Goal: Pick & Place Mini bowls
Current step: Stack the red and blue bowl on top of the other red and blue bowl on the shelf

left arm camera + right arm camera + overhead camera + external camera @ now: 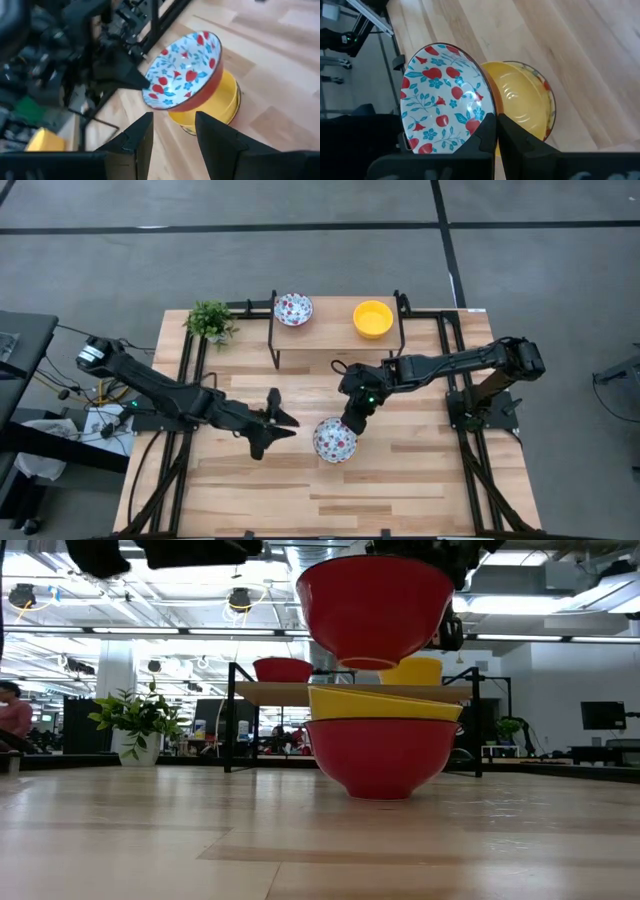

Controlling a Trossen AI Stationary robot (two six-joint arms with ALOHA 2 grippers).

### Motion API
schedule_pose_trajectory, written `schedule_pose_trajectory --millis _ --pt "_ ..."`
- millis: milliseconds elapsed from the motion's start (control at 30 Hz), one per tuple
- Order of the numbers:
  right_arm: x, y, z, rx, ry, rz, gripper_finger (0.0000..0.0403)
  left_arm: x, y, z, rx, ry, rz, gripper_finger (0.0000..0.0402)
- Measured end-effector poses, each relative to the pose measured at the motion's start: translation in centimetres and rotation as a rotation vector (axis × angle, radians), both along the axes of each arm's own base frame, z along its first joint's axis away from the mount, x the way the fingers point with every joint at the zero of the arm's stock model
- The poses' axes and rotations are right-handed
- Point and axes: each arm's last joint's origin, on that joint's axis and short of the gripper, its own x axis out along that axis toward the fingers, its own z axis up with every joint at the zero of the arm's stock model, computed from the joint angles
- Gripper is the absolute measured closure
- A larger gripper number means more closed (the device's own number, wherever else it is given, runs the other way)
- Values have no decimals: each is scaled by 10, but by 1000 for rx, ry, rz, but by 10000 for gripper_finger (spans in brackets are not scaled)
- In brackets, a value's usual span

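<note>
I will next grab the lifted floral bowl by its rim (315,444) with my left gripper. Then it can go with the matching bowl on the shelf (293,309).
A white bowl with red-and-blue flowers inside and a red outside (445,105) (375,605) hangs in my right gripper (496,135) (350,420), just above a stack (385,740): a yellow bowl (522,102) nested in another red-sided floral bowl on the table. My left gripper (172,142) (280,423) is open, hovering left of the stack and touching nothing. On the far shelf stand one floral bowl (293,308) and one yellow bowl (372,318). My right gripper pinches the floral bowl's rim (487,114) on the side nearest the arm, one finger inside the bowl and one outside. The fingers come from the far right, slanting down. The bowl is lifted clear, its mouth up, directly over the stacked yellow bowl.
A small green potted plant (210,320) stands at the far left corner. A low wooden shelf on black legs (335,330) spans the far edge. Black frame rails (190,370) run along both sides. Bare wood lies near the front edge.
</note>
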Motion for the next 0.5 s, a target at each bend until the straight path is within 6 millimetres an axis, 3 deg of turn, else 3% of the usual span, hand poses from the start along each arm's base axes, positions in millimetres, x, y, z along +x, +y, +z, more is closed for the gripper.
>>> schedule_pose_trajectory --millis 133,500 --pt "0 -2 0 17 4 -6 403 11 -5 -7 77 -28 -35 256" --pt "1 -8 1 52 2 -24 403 22 -13 -29 74 33 -110 256"
